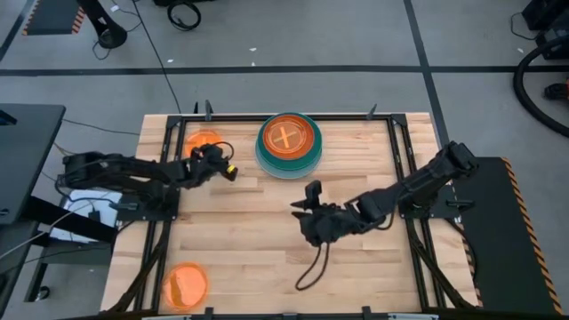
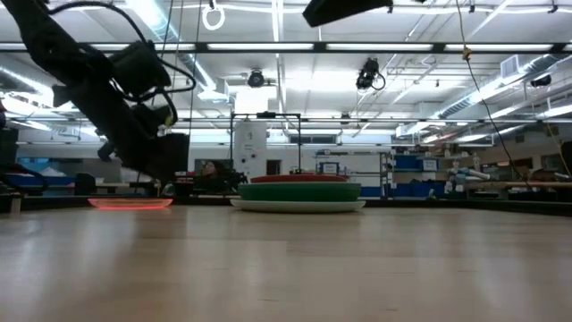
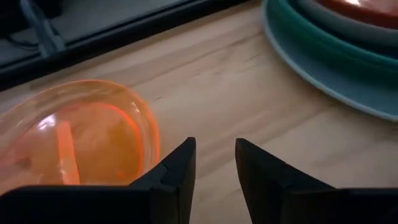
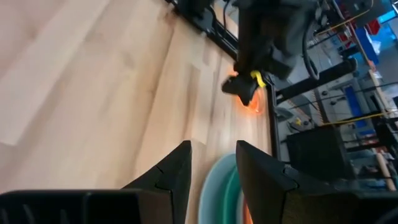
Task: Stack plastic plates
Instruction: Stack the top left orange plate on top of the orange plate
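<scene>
My left gripper grabs the small orange plate by its rim next. Then it adds the plate to the stack.
A stack of larger plates stands at the table's far middle, light blue at the bottom and a translucent orange plate on top; it also shows in the low view. One small orange plate lies flat at the far left, another at the near left. My left gripper hovers open just right of the far-left orange plate, its fingers beside the rim and not touching. My right gripper hangs open over mid-table, near side of the stack.
A black frame runs along the table's far and side edges. A dark cable trails from the right arm over the near middle. Bare wood lies between the stack and the near edge.
</scene>
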Robot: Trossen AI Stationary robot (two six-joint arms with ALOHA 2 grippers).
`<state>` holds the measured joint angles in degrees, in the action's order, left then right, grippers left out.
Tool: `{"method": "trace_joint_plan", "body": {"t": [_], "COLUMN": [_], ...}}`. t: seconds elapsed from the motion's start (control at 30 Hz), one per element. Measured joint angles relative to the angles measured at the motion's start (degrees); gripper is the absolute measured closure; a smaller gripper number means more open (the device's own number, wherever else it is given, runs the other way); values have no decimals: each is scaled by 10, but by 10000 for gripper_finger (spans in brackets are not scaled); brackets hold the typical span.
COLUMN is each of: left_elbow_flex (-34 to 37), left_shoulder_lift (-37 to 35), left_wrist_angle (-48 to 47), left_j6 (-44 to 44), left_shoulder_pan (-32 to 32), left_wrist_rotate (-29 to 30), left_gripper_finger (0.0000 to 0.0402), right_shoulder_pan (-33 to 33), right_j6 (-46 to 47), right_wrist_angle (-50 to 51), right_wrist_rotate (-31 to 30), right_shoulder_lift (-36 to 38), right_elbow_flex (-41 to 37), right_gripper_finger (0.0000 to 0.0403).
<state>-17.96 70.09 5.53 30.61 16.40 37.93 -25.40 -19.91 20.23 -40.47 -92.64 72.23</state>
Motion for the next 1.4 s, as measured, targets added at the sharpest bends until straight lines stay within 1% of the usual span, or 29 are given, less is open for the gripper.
{"method": "trace_joint_plan", "body": {"t": [0.23,0.37,0.43,0.53,0.7,0.83,1.1,1.3,1.4], "left_elbow_flex": [0,0,0,0,-5,-18,-35,-37,-38], "left_shoulder_lift": [71,102,116,139,187,216,226,225,225], "left_wrist_angle": [73,96,114,136,144,148,140,105,95], "left_j6": [-41,-23,-10,-17,-17,-16,-14,-13,-22], "left_shoulder_pan": [53,78,84,89,92,92,95,124,128], "left_wrist_rotate": [10,9,5,4,2,21,46,47,51], "left_gripper_finger": [280,280,280,280,281,281,281,281,287], "right_shoulder_pan": [-23,-23,-21,-16,-8,-3,1,0,0], "right_j6": [10,23,23,24,24,23,23,24,24], "right_wrist_angle": [0,0,0,0,-15,-25,-26,-26,-26], "right_wrist_rotate": [-9,-11,-13,-13,-15,-15,-5,-4,-4], "right_shoulder_lift": [0,0,0,0,0,0,-1,-1,-1], "right_elbow_flex": [0,0,0,0,0,0,0,0,0], "right_gripper_finger": [268,268,268,268,268,268,268,268,268]}}
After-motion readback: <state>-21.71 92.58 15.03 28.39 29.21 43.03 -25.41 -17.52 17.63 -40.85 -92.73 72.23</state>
